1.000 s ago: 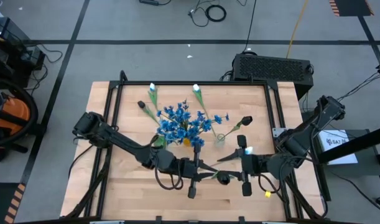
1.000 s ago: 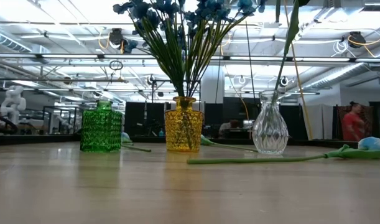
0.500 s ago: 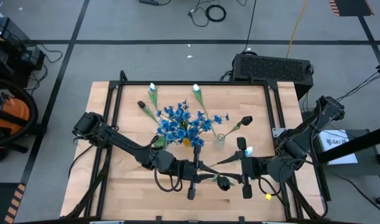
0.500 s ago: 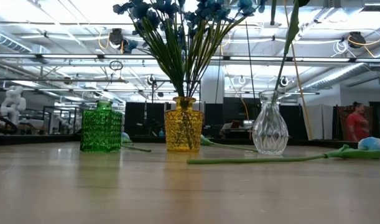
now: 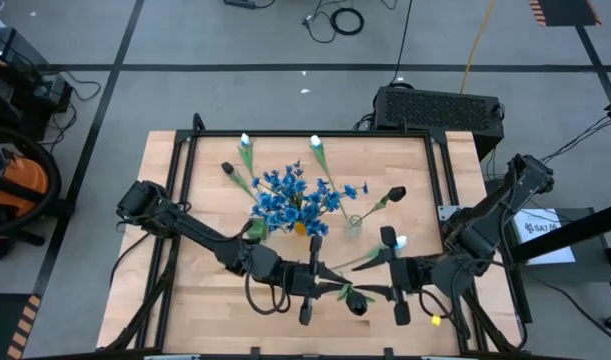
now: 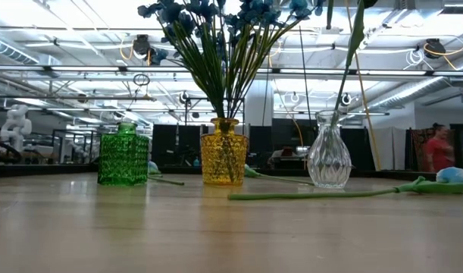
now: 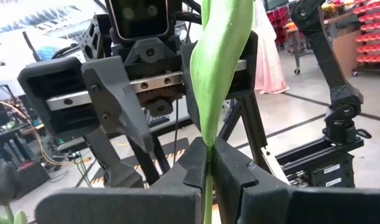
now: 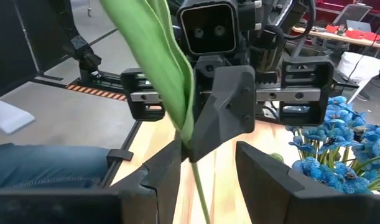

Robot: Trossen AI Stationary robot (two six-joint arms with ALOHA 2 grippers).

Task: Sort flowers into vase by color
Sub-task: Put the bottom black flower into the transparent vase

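Note:
The dark flower should go into the clear vase, so my right gripper will next grab the flower by its stem just below the leaf.
My left gripper is shut on a flower above the near middle of the table: a thin green stem with a broad leaf and a small dark bud. My right gripper faces it, open, its fingers on either side of the same stem. The yellow vase holds the blue flowers. The clear vase holds one dark-budded stem. The green vase stands at the left. White tulips and one dark bud lie on the far table. My left gripper pinches the flower's stem just below the broad leaf between its two fingers. The fingers are level and point toward the table's right, across the stem. The flower is lifted clear of the table.
Another flower with a pale bud lies on its stem on the right of the table, near the clear vase. The three vases stand in a row across the table's middle, beyond both grippers.
Both grippers have moved a little toward the table's near edge, still facing each other. The held flower has gone with them; its dark bud is now nearer the near edge.

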